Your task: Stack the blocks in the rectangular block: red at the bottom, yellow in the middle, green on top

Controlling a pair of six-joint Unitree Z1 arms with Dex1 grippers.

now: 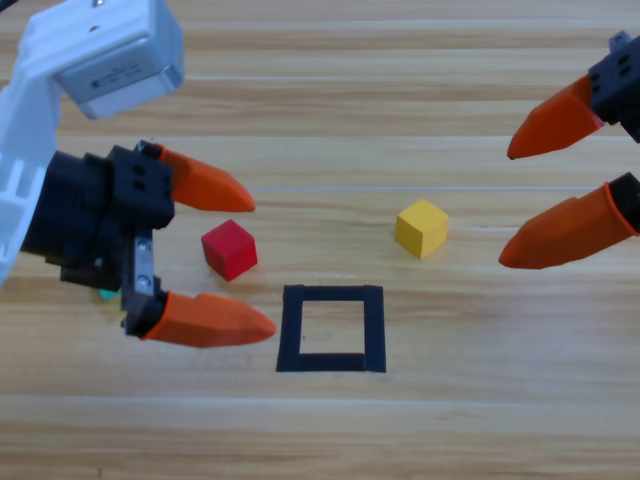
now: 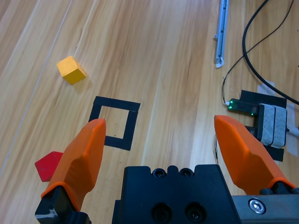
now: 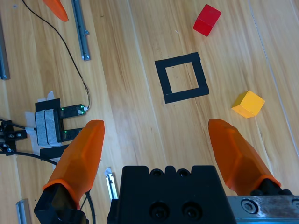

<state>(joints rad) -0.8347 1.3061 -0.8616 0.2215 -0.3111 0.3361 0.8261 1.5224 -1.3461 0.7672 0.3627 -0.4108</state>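
Observation:
The yellow cube (image 1: 421, 228) goes on the red cube (image 1: 229, 249) in the stack. My right gripper should grab the yellow cube by its opposite sides next.
The red cube (image 1: 229, 249) lies on the wood, left of the black tape frame (image 1: 332, 293). In the high view it shows between the jaws of my open left gripper (image 1: 262, 267). The left wrist view has the red cube (image 2: 47, 165) peeking out beside one jaw, with the frame (image 2: 117, 103) and the yellow cube (image 2: 71, 70) ahead. The yellow cube (image 1: 421, 228) sits right of the frame and a little behind it. My right gripper (image 1: 506, 208) stands open to its right, holding nothing. Only a teal sliver of the green cube (image 1: 104, 294) shows under the left arm.
Off the table's work area, the wrist views show black cables (image 2: 254, 51), a metal rail (image 2: 221, 32) and a taped-down black device with green lights (image 3: 56, 122). The right wrist view also catches the frame (image 3: 177, 59), the red cube (image 3: 207, 20) and the yellow cube (image 3: 248, 103).

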